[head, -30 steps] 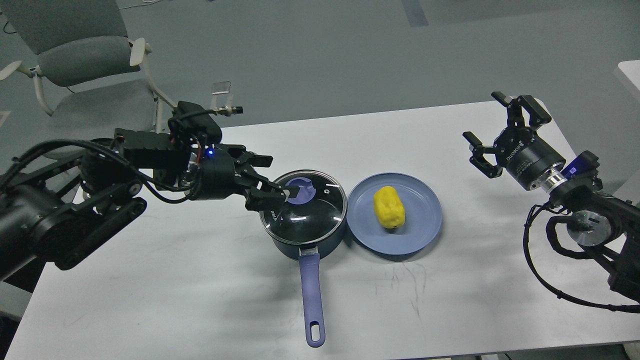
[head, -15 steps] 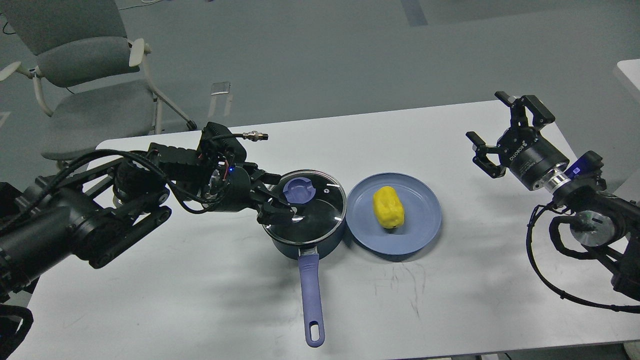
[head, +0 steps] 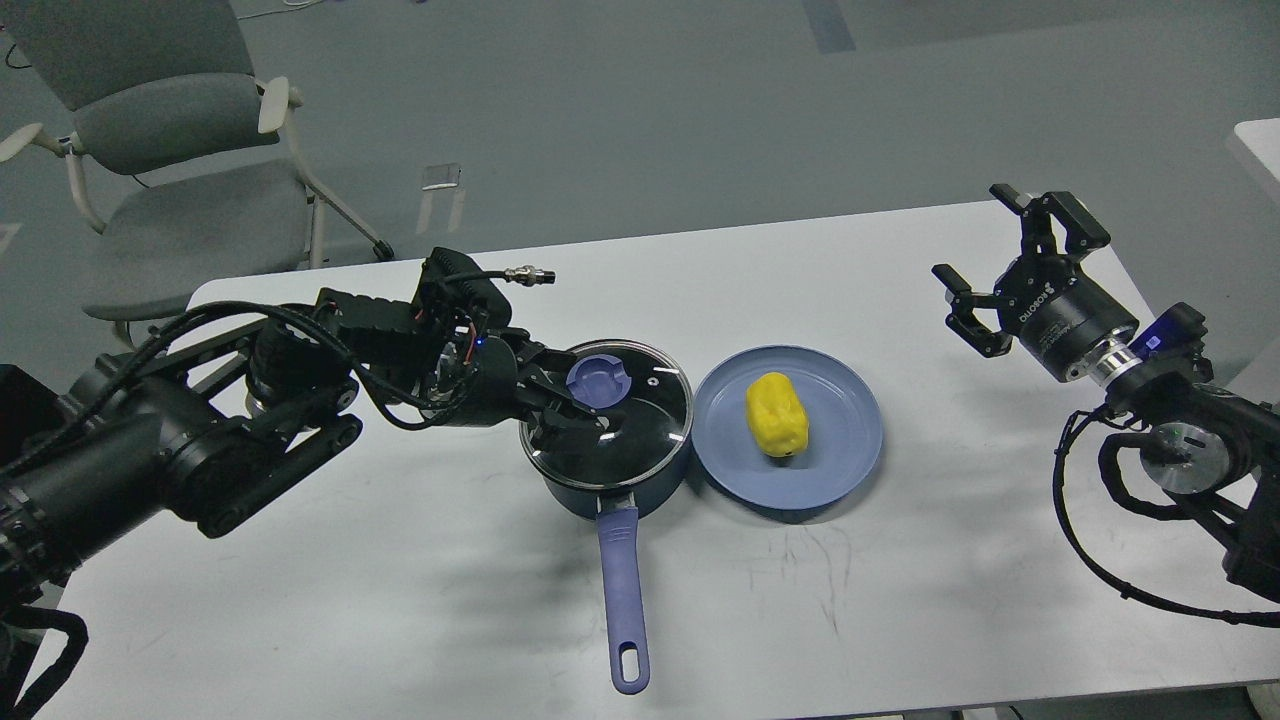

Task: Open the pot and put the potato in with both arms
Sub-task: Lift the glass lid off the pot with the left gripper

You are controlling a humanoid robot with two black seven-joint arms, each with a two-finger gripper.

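The glass lid (head: 630, 425) covers the whole width of the pot and is too wide for the gripper's fingers, so my left gripper should next grab the lid by its narrow purple knob (head: 599, 382).
The dark-blue pot (head: 575, 490) stands at the table's middle with its glass lid (head: 630, 425) on and its purple handle (head: 622, 580) pointing toward me. My left gripper (head: 570, 395) is low over the lid's left side. Its fingers are spread, one on each side of the purple knob (head: 600, 378), and I cannot tell whether they touch it. The yellow potato (head: 777, 414) lies on a shallow blue plate (head: 850, 470) just right of the pot. My right gripper (head: 975, 238) is open and empty, held above the table's far right, well away from the plate.
The white table (head: 400, 600) has faint scuff marks right of the handle. A grey chair (head: 150, 130) stands behind the table's far left corner. Another white surface (head: 1262, 145) shows at the right edge.
My left arm has moved right and down, bringing the gripper from the lid's left edge closer around the knob. My right gripper has shifted slightly right and stays open.
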